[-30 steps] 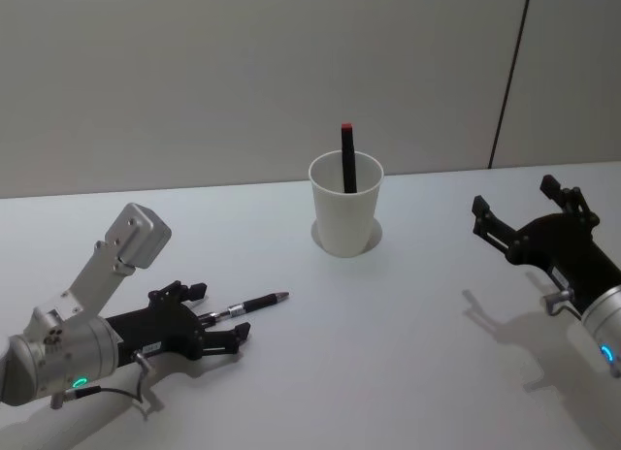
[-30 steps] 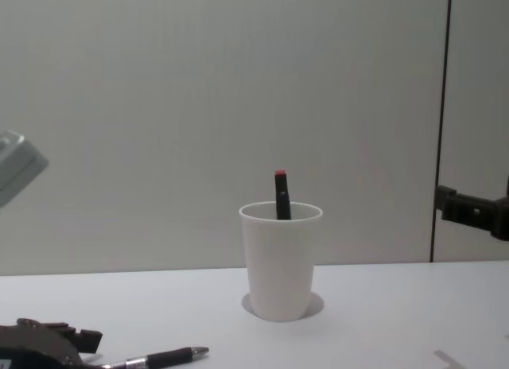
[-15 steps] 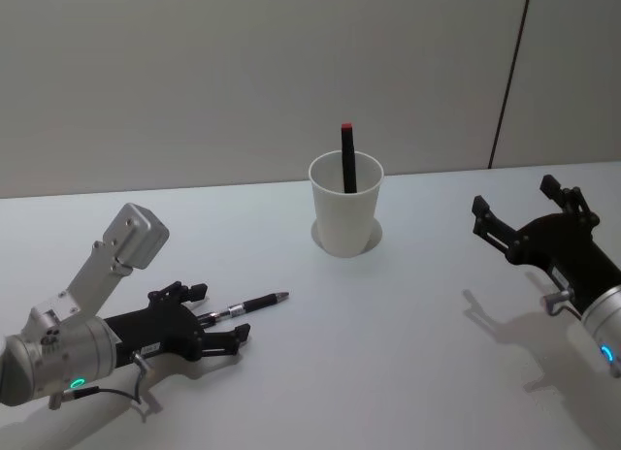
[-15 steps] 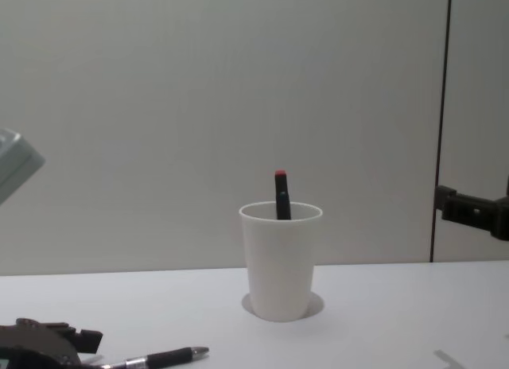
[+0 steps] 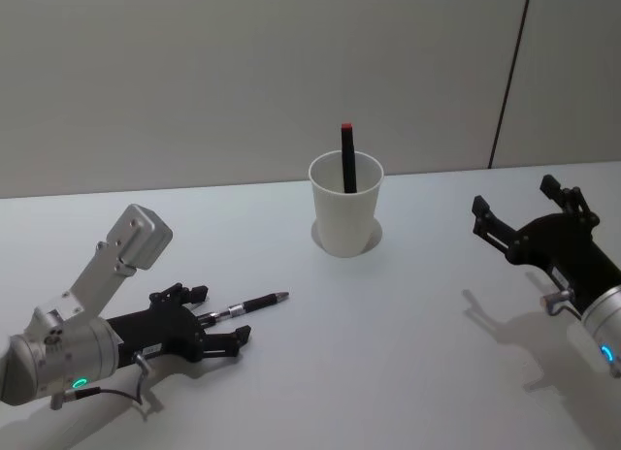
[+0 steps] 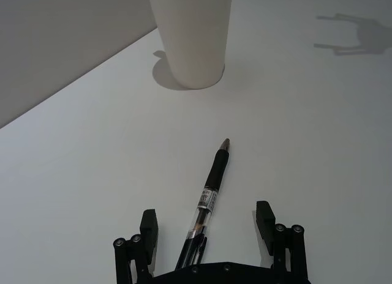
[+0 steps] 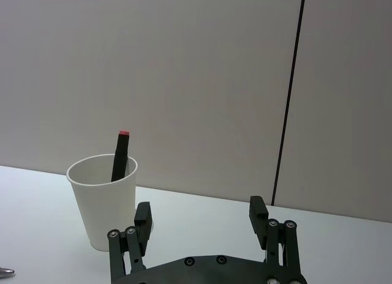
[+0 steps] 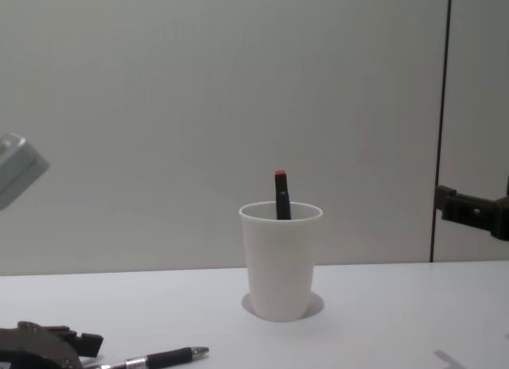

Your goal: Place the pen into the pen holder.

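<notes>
My left gripper should next take the pen by its clear rear body with the clip [image 8: 111, 367]. Then the pen can go into the pen holder [image 8: 280, 266].
A black pen [image 5: 250, 304] with a clear, silver-banded barrel lies flat on the white table, its tip toward the pen holder. My left gripper [image 5: 221, 316] rests low at the table's front left, open, with its fingers wide on either side of the pen's rear end [image 6: 211, 186] and not touching it. The pen holder [image 5: 345, 212] is a white paper cup standing upright at mid-table [image 8: 281, 262]. A black marker with a red top [image 5: 346, 154] leans inside it. My right gripper [image 5: 519, 203] hovers open and empty at the right [image 7: 201, 209], facing the cup [image 7: 104, 198].
The white table [image 5: 408, 353] runs back to a plain grey wall with a dark vertical seam [image 5: 509, 77] at the right. Bare table surface lies between the pen tip [image 6: 226, 141] and the cup's base [image 6: 193, 82].
The left arm's wrist housing has shifted very slightly. The pen, the cup and both grippers stay where they were.
</notes>
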Robot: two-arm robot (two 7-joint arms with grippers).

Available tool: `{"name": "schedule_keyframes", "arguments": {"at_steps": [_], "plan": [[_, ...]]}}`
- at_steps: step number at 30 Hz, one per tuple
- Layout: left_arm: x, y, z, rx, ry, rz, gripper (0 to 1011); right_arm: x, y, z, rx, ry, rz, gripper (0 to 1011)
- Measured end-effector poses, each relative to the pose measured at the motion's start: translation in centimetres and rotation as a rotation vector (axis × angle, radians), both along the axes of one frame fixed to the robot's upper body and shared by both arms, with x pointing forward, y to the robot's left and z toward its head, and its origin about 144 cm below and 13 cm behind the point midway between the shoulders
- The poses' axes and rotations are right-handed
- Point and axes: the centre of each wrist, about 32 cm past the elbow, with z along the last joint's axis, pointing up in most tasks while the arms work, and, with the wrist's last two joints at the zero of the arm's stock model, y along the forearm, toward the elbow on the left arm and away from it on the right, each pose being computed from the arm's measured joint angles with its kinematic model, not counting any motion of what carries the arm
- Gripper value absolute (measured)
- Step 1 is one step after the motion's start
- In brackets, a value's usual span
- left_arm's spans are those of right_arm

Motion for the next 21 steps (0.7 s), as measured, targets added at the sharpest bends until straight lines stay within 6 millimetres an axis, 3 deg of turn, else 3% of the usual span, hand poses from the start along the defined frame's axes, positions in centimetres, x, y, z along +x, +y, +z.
{"name": "schedule_keyframes", "arguments": {"at_steps": [21], "plan": [[0.12,-0.14,-0.07,0.007,0.006,0.003,966,0.0,0.0,0.0,0.0,0.0,0.0,1002]]}}
